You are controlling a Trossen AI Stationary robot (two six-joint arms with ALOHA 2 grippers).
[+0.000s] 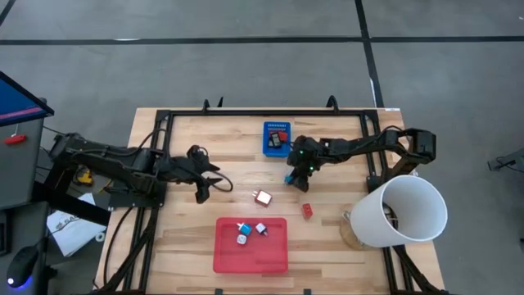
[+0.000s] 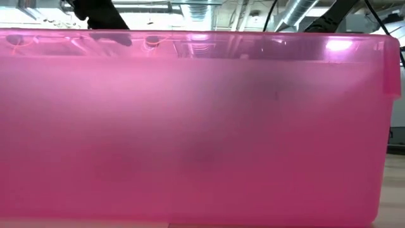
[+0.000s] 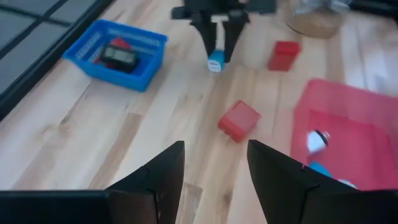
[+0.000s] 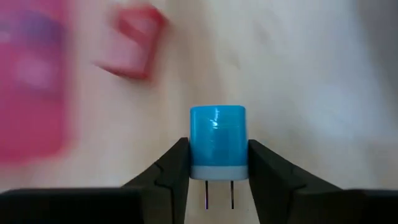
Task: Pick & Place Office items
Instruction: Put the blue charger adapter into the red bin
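I should next grab the blue plug-like piece with my left gripper by its blue body [image 1: 288,179], and then the gripper can add the piece to the red tray [image 1: 250,262].
My right gripper [image 1: 291,175] is shut on a small blue plug-like piece [image 4: 217,142] with a white base and two metal prongs, just in front of the blue perforated bin [image 1: 277,138]. My left gripper [image 1: 203,187] is open and hovers over bare wood to the left; the left wrist view shows its two fingers apart [image 3: 214,171]. A red block and a red-and-white plug with prongs lie on the table [image 1: 262,197] [image 1: 307,211]. The red tray [image 1: 250,262] holds three small blue and white pieces [image 1: 250,232]. The bin holds a black piece [image 3: 119,56] and a red one. My right gripper pinches the blue piece between its two fingers, on its two opposite side faces near the white base [image 4: 217,171]. The fingers [image 3: 204,31] point down from above, with the piece at their free ends. I cannot tell whether it touches the table.
A big lamp with a white shade stands upright at the table's right near corner. A black frame rail [image 1: 246,115] runs along the far edge. In the low view the pink tray wall [image 2: 190,126] blocks nearly everything. Bare wood lies between the two grippers.
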